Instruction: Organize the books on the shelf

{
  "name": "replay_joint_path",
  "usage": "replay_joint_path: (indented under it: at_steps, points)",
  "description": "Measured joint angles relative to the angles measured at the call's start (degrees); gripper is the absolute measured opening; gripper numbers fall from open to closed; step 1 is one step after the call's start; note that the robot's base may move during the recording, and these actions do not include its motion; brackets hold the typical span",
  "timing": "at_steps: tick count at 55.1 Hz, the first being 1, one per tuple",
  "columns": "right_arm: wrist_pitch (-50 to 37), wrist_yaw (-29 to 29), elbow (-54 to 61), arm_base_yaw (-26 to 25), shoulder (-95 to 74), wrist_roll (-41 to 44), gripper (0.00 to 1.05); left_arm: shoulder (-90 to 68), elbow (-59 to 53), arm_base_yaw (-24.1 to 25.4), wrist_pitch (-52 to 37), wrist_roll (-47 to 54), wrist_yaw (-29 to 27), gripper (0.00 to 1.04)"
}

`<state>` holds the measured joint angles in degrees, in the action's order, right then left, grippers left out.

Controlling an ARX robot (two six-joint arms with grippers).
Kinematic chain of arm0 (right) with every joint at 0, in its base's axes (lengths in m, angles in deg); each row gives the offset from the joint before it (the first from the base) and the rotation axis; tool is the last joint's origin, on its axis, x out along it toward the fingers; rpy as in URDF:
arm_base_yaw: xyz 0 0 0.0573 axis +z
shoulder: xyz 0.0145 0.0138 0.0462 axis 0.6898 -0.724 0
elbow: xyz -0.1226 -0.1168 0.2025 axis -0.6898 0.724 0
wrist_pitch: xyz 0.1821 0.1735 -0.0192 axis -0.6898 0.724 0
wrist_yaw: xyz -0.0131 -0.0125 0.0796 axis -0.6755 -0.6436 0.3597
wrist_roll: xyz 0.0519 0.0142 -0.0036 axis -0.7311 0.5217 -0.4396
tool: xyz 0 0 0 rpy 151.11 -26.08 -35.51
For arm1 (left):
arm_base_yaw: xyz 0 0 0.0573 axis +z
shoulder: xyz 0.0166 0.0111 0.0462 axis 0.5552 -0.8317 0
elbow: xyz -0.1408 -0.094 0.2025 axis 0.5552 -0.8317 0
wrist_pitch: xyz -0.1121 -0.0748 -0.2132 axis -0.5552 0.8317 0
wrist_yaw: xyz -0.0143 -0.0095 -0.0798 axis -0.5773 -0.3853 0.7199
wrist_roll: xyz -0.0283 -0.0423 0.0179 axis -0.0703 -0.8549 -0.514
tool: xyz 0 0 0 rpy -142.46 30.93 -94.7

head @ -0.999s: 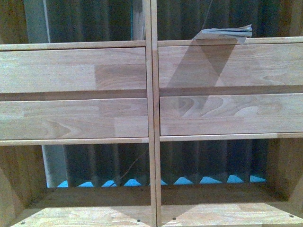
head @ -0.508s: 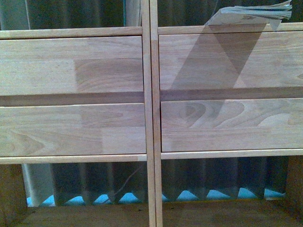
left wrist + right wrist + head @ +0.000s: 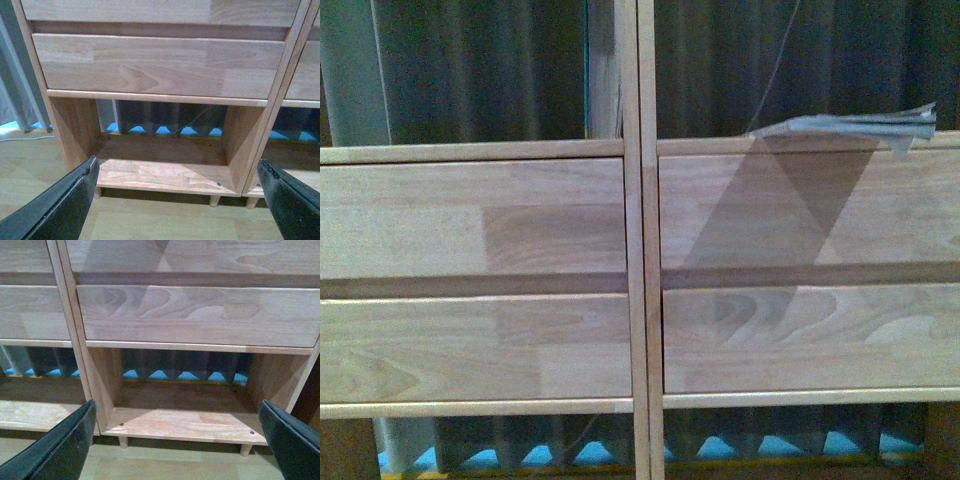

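The right gripper grabs the thin book by its overhanging end (image 3: 918, 124) next, to stand it up with the others on the shelf.
The light wood shelf (image 3: 640, 250) fills the front view, with four drawer fronts in two columns. Thin books (image 3: 850, 125) lie flat on the ledge above the upper right drawer, their edges hanging a little over it. Neither gripper shows in the front view. My left gripper (image 3: 176, 187) is open and empty, facing the shelf's bottom left compartment (image 3: 160, 155). My right gripper (image 3: 176, 430) is open and empty, facing the bottom right compartment (image 3: 185, 400). No book shows in either wrist view.
A dark pleated curtain (image 3: 480, 70) hangs behind the open-backed compartments. A thin cable (image 3: 190, 120) runs behind the lower left compartment. Light wood floor (image 3: 30, 170) lies in front of the shelf's peg legs (image 3: 123, 441).
The front view has shifted upward: the drawers and the books sit lower in frame than half a second ago, and more of the open upper compartments shows.
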<state>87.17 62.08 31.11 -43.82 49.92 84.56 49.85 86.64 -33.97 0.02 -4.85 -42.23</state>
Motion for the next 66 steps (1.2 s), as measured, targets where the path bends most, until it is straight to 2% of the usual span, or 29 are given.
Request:
replay_joint_path:
  at_steps: [16,19,20,22,26,30,37,47,54,66]
  points:
    - [-0.02,0.07,0.00,0.00,-0.02,0.00,0.98,0.00,0.00,0.00,0.00,0.02,0.00,0.97]
    - [0.39,8.37,-0.31,-2.40,-1.60,-4.00,0.98,0.00,0.00,0.00,0.00,0.02,-0.02,0.97]
    - [-0.33,14.56,-0.81,-4.72,-3.63,-7.39,0.98,0.00,0.00,0.00,0.00,0.02,0.00,0.97]
    - [-3.17,21.49,-1.86,-7.50,-7.74,-12.48,0.98,0.00,0.00,0.00,0.00,0.02,0.00,0.97]
    - [-9.11,27.39,-4.35,-10.34,-14.71,-21.68,0.98,0.00,0.00,0.00,0.00,0.02,0.00,0.97]
    - [-17.49,30.12,-9.46,-11.26,-24.44,-32.13,0.98,0.00,0.00,0.00,0.00,0.02,0.00,0.97]
    - [-29.31,27.69,-17.59,-8.00,-40.52,-45.72,0.98,0.00,0.00,0.00,0.00,0.02,0.00,0.97]
    - [-39.71,16.57,-32.37,0.20,-65.70,-61.75,0.98,0.00,0.00,0.00,0.00,0.02,0.00,0.97]
    - [-41.20,10.10,-42.53,3.72,-80.43,-68.50,0.98,0.00,0.00,0.00,0.00,0.02,0.00,0.97]
    - [-39.93,4.83,-52.63,3.72,-89.11,-75.87,0.98,0.00,0.00,0.00,0.00,0.02,0.00,0.97]
